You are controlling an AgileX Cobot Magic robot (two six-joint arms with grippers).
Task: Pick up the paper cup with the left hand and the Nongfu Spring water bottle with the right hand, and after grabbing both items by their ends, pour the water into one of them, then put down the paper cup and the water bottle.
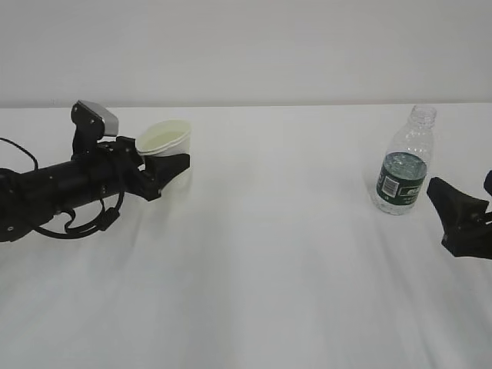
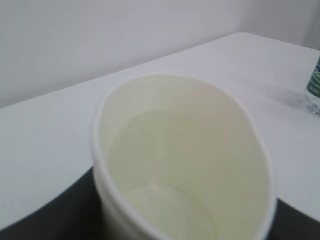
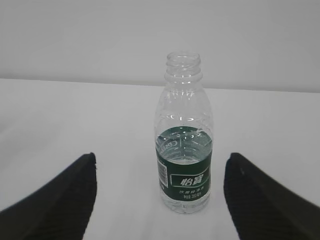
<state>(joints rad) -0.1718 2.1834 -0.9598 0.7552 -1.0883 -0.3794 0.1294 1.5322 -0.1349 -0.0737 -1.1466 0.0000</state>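
Observation:
The paper cup [image 1: 164, 141] hangs tilted above the table and would fall if my left gripper opened now, so it is too early to release it. I should first move the cup about 7 cm to the left, away from the bottle, and lower it about 5 cm.
The white paper cup [image 1: 164, 141] with a pale cream inside sits tilted between the black fingers of my left gripper [image 1: 177, 160], which is shut on its sides. In the left wrist view the cup [image 2: 180, 160] fills the frame, with a dark finger [image 2: 50, 220] on either side. I cannot tell whether it holds any liquid. The capless water bottle [image 1: 405, 163] with a dark green label stands upright on the table. Water [image 3: 184, 150] reaches up into its label band. My right gripper [image 3: 161, 165] is open, its fingers spread on either side of the bottle [image 3: 183, 145] and short of it.
The white table [image 1: 269, 269] runs back to a pale wall. In the exterior view my right gripper [image 1: 460, 204] rests low at the right edge, a little right of and in front of the bottle. A wide stretch of table separates cup and bottle.

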